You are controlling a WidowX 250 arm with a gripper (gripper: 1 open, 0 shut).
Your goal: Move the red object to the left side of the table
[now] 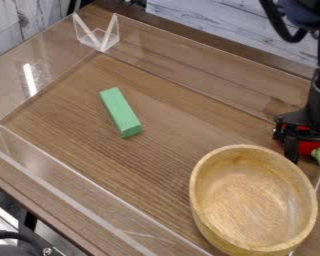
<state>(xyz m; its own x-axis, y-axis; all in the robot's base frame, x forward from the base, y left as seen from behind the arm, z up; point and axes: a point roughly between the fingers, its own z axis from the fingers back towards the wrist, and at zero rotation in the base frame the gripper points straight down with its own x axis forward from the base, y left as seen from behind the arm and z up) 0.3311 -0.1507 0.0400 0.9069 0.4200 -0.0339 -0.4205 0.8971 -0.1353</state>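
The red object needs to go over to the green block's side of the table, so my gripper needs to grab it next by its round red body (307, 147).
The red object (311, 149), small and round with a pale green bit at its right end, lies near the right edge of the table (190, 105), just behind the wooden bowl. My gripper (300, 140) points straight down and has come low over it. Its black fingers (286, 130) stand open on either side of the red object and hide most of it. Whether they touch it I cannot tell.
A round light wooden bowl (252, 200) sits at the front right, close to the gripper. A green rectangular block (120, 111) lies left of centre. Low clear acrylic walls (49, 60) edge the tabletop, with a clear bracket (96, 35) at the back left corner.
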